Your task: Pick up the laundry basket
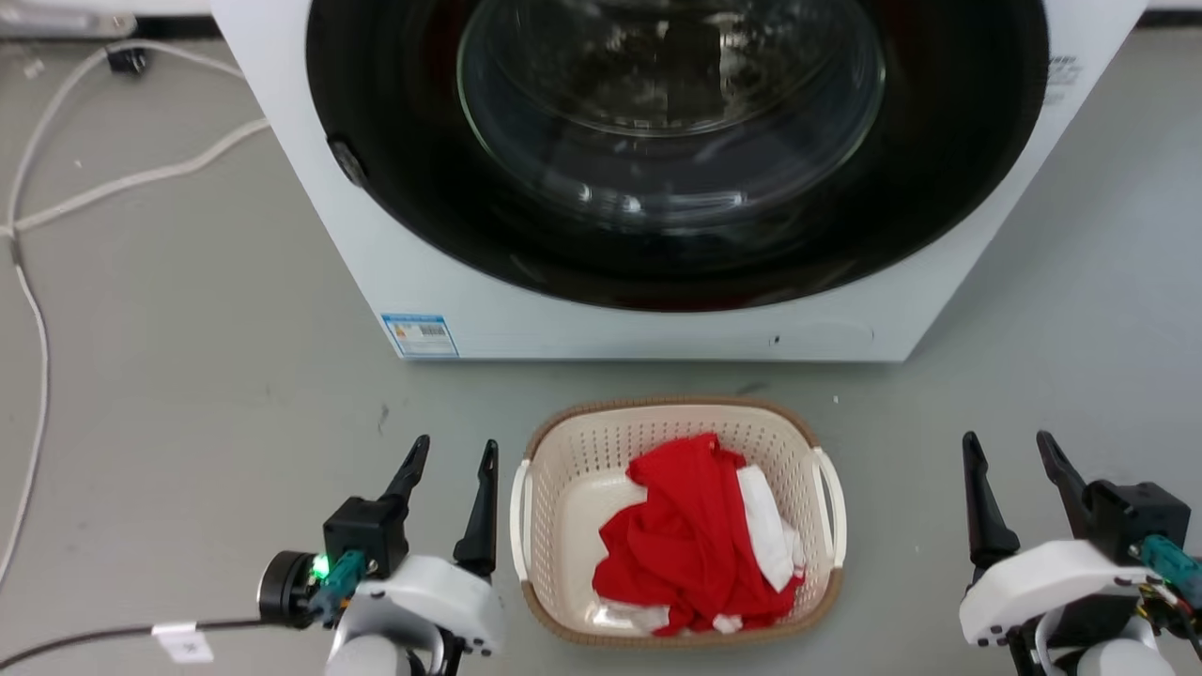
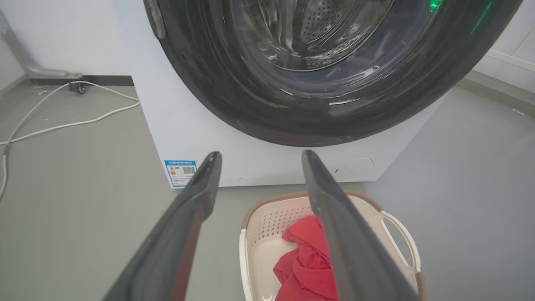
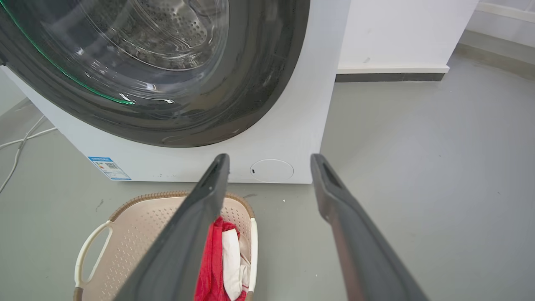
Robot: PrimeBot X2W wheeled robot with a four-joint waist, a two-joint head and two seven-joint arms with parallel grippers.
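Observation:
The left gripper grips the basket by its white loop handle next, since loose clothes (image 1: 701, 535) lie in the open basket and would spill if it tipped.
The cream laundry basket (image 1: 563, 441) with a brown woven-look rim and white loop handles stands on the grey floor in front of the washing machine, holding red and white clothes (image 1: 700, 545). My left gripper (image 1: 453, 455) is open, just left of the basket's left handle (image 1: 519, 516), apart from it. Open as well, my right gripper (image 1: 1012, 449) hangs well to the right of the right handle (image 1: 832, 507). The left wrist view has the basket (image 2: 267, 217) below and between its fingers; in the right wrist view the basket (image 3: 138, 221) lies at the lower left.
A white washing machine (image 1: 423, 272) with a closed dark round door (image 1: 676, 141) stands right behind the basket. White cables (image 1: 113, 183) trail over the floor at the far left. A white wall with a dark skirting (image 3: 388, 77) stands to the machine's right.

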